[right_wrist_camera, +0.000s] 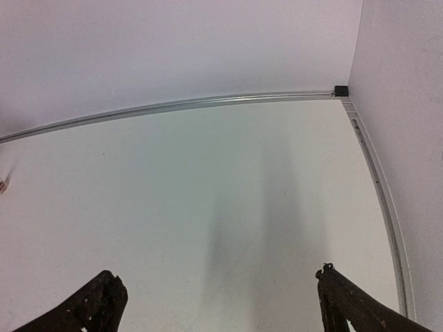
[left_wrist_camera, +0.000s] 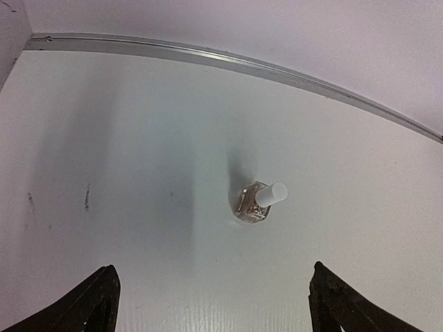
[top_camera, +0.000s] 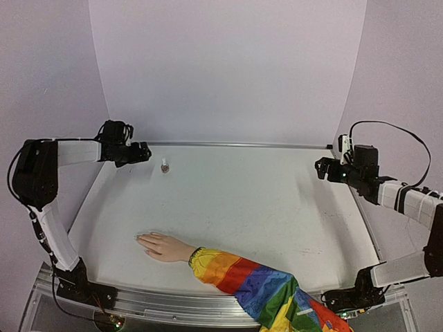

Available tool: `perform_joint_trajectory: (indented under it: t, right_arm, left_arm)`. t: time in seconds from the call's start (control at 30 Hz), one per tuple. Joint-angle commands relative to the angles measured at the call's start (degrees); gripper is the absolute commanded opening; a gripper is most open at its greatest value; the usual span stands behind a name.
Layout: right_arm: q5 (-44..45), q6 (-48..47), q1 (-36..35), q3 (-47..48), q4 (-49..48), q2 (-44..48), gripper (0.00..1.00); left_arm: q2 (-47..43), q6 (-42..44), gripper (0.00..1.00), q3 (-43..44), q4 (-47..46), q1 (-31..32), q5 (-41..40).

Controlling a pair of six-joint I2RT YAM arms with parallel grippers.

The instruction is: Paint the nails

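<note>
The robot's left hand has to grab the small clear bottle by its white cap [top_camera: 164,161] [left_wrist_camera: 272,194] next, so the bottle's body stays free for the handover to the robot's right hand.
A pale peach mannequin hand [top_camera: 160,245] with a rainbow-striped sleeve [top_camera: 263,287] lies palm down at the table's near edge, fingers pointing left; its nails are too small to make out. A small clear bottle [top_camera: 165,167] with a white cap stands at the far left and also shows in the left wrist view [left_wrist_camera: 256,204]. My left gripper [top_camera: 144,153] is open and empty, just left of the bottle, apart from it. My right gripper [top_camera: 321,168] is open and empty above the table's far right.
A metal rail [top_camera: 235,144] runs along the table's back edge [left_wrist_camera: 228,61], with a side rail and a black corner block [right_wrist_camera: 340,90] at the right. White walls enclose the back and sides.
</note>
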State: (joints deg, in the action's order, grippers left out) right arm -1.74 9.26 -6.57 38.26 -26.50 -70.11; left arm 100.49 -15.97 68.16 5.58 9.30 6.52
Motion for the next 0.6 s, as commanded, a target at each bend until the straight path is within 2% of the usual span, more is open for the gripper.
perform_joint_trajectory:
  t: [0.0, 0.13, 0.37, 0.57]
  right_arm:
    - [-8.3, 1.6, 0.5, 3.4, -1.4, 0.6, 0.98]
    - [-12.5, 1.6, 0.7, 3.7, -1.5, 2.2, 0.98]
    - [-15.6, 2.4, 0.8, 3.4, -1.4, 5.2, 0.98]
    - [-17.1, 3.2, 0.9, 3.8, -1.5, 6.7, 0.98]
  left_arm:
    - [9.9, 2.4, 0.94, 14.5, 7.7, 4.6, -0.5]
    - [18.3, 3.4, 0.91, 25.0, 12.9, 7.2, -4.1]
    - [25.9, 4.0, 0.90, 35.4, 17.6, 9.0, -6.2]
    - [28.5, 3.5, 0.71, 39.7, 21.6, 9.3, -6.5]
